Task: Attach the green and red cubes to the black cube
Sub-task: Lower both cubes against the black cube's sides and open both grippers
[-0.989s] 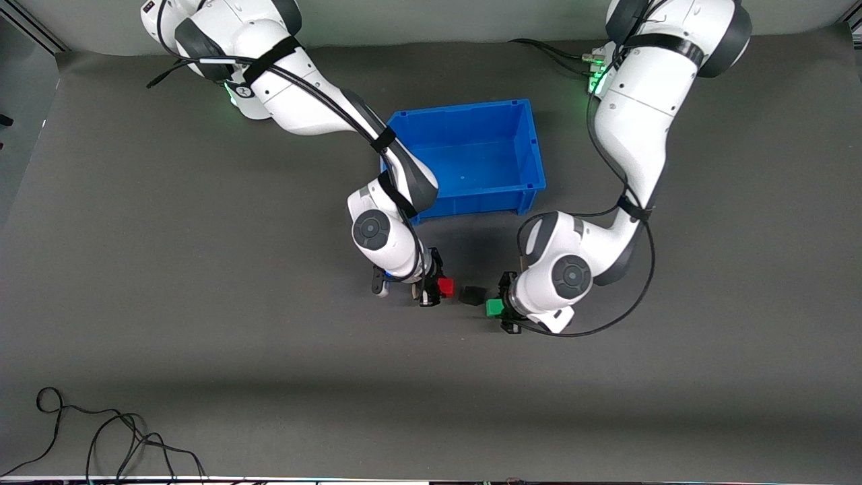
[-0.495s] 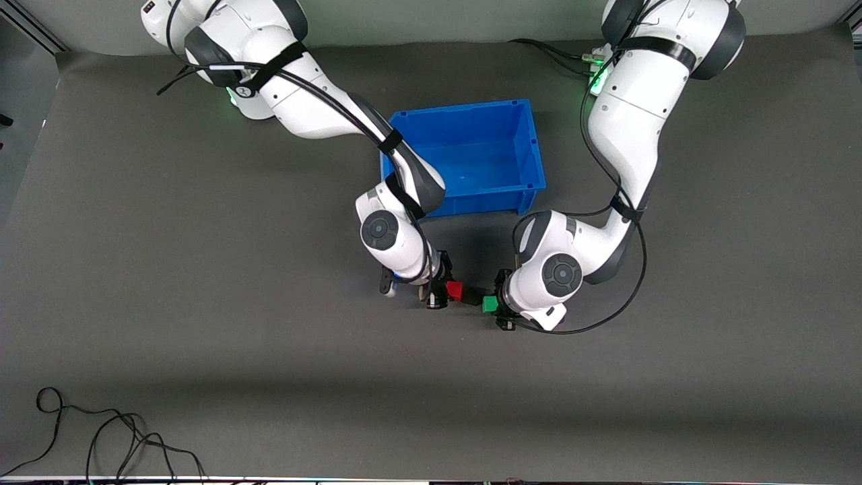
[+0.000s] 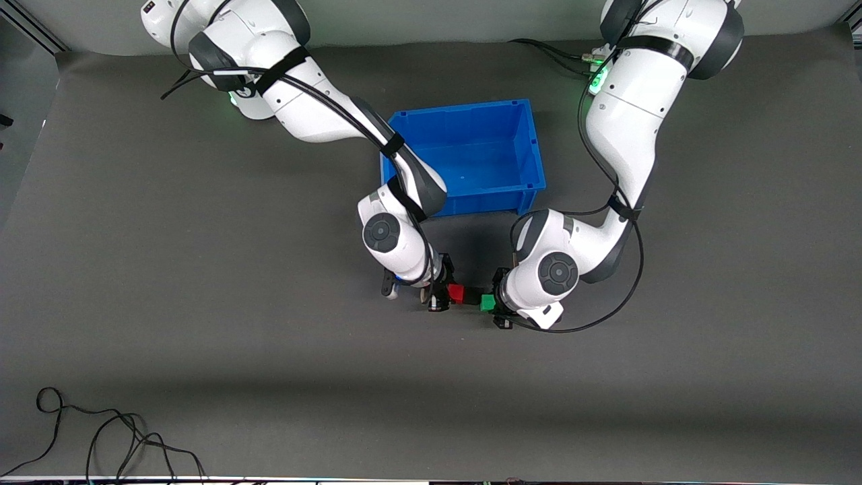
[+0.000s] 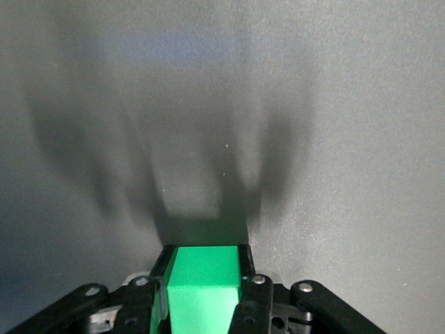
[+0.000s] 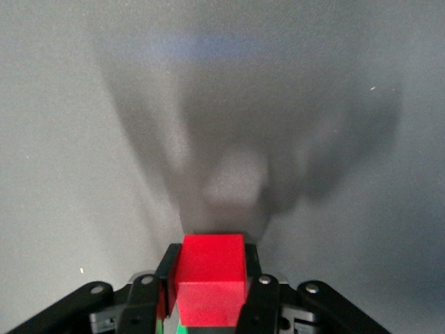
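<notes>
My right gripper opens now, since in the front view the red cube [image 3: 456, 293] in my right gripper sits against the black cube's side [image 3: 473, 296].
In the front view my right gripper [image 3: 450, 294] is shut on the red cube [image 3: 456, 293], and my left gripper [image 3: 493, 304] is shut on the green cube [image 3: 487, 303]. The black cube [image 3: 471, 297] sits between them, nearer the camera than the bin, with the red and green cubes close against its two sides. Only a thin dark strip of it shows. The right wrist view shows the red cube [image 5: 211, 278] clamped between the fingers [image 5: 259, 299]. The left wrist view shows the green cube [image 4: 205, 285] clamped likewise. The black cube is hidden in both wrist views.
An open blue bin [image 3: 532, 155] stands farther from the camera than the cubes, between the two arms. A loose black cable [image 3: 101, 438] lies at the near edge toward the right arm's end of the table. Dark grey mat covers the table.
Both grippers have moved toward each other with their cubes. The gaps to the black cube have closed, so the three cubes now stand in one row.
</notes>
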Robot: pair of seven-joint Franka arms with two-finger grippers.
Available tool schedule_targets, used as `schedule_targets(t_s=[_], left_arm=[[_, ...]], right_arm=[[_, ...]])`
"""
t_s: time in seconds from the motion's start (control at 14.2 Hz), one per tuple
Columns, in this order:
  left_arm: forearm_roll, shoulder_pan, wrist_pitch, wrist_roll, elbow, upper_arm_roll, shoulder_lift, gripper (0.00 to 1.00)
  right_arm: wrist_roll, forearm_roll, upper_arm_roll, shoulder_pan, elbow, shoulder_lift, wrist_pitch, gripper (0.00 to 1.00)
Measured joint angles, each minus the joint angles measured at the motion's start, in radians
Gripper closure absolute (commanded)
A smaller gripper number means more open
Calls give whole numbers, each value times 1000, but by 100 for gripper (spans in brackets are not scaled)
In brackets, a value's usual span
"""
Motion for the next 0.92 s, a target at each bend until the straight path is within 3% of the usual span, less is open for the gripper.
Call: schedule_targets(t_s=[0.07,0.14,0.21,0.28,0.49,0.64,0.71,0.92], left_arm=[[0,-3,0,0,0,0,0,98],[0,-6,0,0,0,0,0,74],[2,-7,0,0,0,1,0,24],[4,-7,0,0,0,1,0,0],[32,-8,-1,1,-1,2,0,0],[39,-8,-8,17,-1,4,0,0],[40,-8,-27,24,2,7,-1,0],[52,12,-103,50,14,38,-32,0]], right_arm=[[0,0,0,0,1,2,2,84],[0,0,0,0,3,2,3,84],[0,0,-1,0,4,3,4,84],[0,0,-1,0,4,3,5,84],[0,0,-2,0,7,3,8,80],[1,0,-4,0,10,3,10,14],[1,0,-6,0,11,3,11,0],[2,0,-12,-2,15,3,13,0]])
